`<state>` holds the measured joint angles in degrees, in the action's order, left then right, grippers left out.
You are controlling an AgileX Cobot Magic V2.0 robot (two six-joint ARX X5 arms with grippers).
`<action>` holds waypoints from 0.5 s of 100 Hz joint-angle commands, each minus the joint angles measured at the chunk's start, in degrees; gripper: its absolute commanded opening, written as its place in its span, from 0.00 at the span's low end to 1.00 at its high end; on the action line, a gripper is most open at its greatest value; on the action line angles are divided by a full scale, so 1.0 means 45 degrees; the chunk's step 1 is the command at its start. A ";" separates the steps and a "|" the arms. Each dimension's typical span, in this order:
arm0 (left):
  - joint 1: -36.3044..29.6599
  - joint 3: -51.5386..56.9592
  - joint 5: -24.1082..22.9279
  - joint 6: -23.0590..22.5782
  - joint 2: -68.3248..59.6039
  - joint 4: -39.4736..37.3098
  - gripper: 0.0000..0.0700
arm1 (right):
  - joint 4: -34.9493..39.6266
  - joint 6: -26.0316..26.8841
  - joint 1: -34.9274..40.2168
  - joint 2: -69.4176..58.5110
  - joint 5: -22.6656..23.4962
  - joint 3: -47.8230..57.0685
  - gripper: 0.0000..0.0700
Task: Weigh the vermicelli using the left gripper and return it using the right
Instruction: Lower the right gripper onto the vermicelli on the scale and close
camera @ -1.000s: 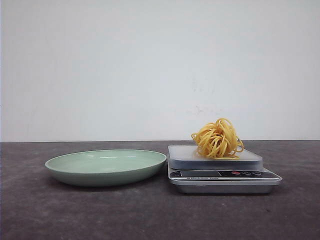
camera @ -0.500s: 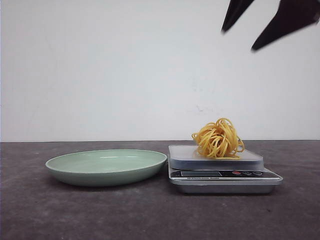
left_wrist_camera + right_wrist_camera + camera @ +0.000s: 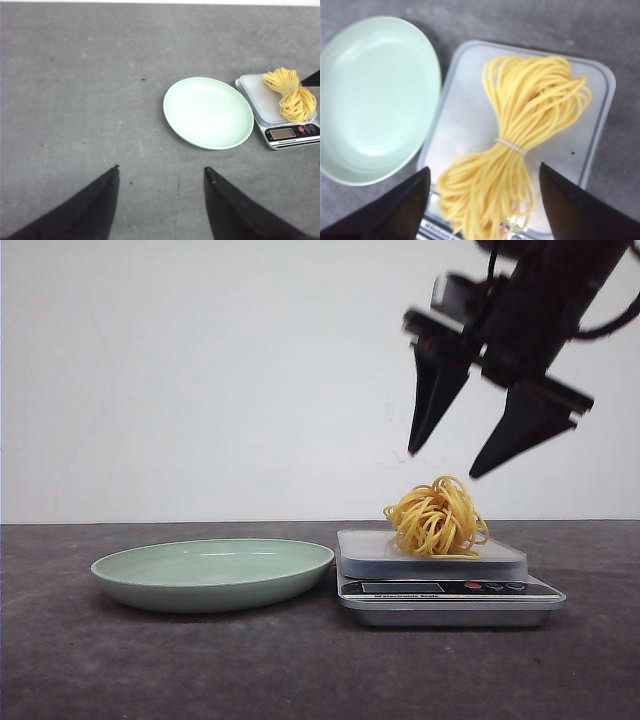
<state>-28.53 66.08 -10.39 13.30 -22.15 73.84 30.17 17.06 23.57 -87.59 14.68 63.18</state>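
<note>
My right gripper needs to go lower before it closes on the vermicelli. Its fingers are above the top of the vermicelli (image 3: 437,518) on the scale platform (image 3: 370,545), so they would miss if I closed now.
The vermicelli (image 3: 437,518), a tied bundle of yellow strands, lies on the platform of a small digital scale (image 3: 445,590). My right gripper (image 3: 443,464) hangs open just above it, its two dark fingers spread and pointing down, not touching it. In the right wrist view the vermicelli (image 3: 520,150) lies between and beyond the open right gripper (image 3: 484,167). My left gripper (image 3: 162,168) is open and holds nothing, high over bare table, well away from the vermicelli (image 3: 292,95). It does not show in the front view.
An empty pale green plate (image 3: 212,575) sits directly left of the scale, almost touching it; it also shows as the plate (image 3: 208,112) in the left wrist view. The tabletop is dark grey, with a white wall behind.
The right gripper has come down from the top right, from out of view to just above the vermicelli, still open. Vermicelli, scale and plate have not moved.
</note>
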 commanded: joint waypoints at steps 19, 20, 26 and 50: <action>-0.0068 0.0155 -0.0029 0.0063 -0.0049 0.0029 0.44 | -0.0748 0.0306 0.0039 -0.1030 -0.0238 0.0321 0.61; -0.0068 0.0155 -0.0029 0.0063 -0.0049 0.0029 0.44 | -0.0772 0.0330 0.0039 -0.1044 -0.0243 0.0321 0.61; -0.0068 0.0155 -0.0029 0.0063 -0.0049 0.0029 0.44 | -0.0908 0.0408 0.0005 -0.1156 -0.0267 0.0325 0.62; -0.0068 0.0155 -0.0029 0.0063 -0.0049 0.0073 0.44 | -0.0923 0.0466 0.0005 -0.1690 -0.0262 0.0724 0.61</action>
<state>-28.53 66.08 -10.39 13.30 -22.15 74.56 26.28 18.48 23.33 -93.93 13.63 64.90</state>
